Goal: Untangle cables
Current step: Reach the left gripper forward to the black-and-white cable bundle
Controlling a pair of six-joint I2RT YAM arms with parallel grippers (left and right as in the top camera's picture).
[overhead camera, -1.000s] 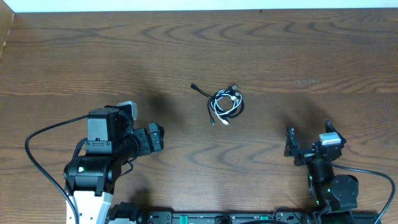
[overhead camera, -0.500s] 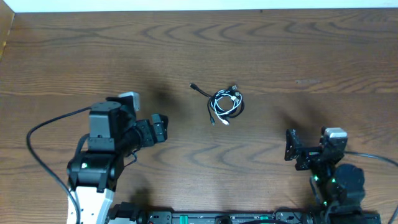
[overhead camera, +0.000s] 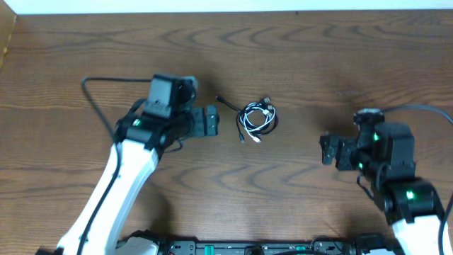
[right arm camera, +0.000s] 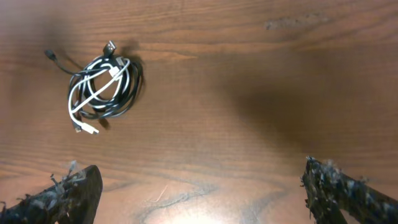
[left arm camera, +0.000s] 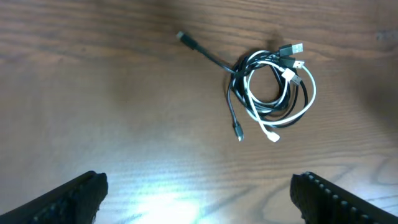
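Note:
My left gripper is to grab the white and black pieces of cable at the edge of the coil next, so the plug ends of the cables stay free and the cables can be untangled.
The cables (overhead camera: 257, 118) lie in one small tangled coil on the wooden table, a white cord wound with black ones, a black end trailing to the upper left. The coil also shows in the left wrist view (left arm camera: 272, 87) and in the right wrist view (right arm camera: 102, 87). My left gripper (overhead camera: 211, 122) is open and empty, just left of the coil. My right gripper (overhead camera: 327, 149) is open and empty, to the right of the coil and a little nearer the front. In each wrist view the fingers (left arm camera: 74, 198) (right arm camera: 348, 193) stand wide apart over bare wood.
The wooden table (overhead camera: 318, 64) fills the views. A thick black robot cable (overhead camera: 106, 85) loops behind the left arm. The table's far edge runs along the top of the overhead view.
Both arms have moved up from the front edge toward the coil. The left gripper has come close to its left side; the right gripper has risen toward its right. The cables have not moved.

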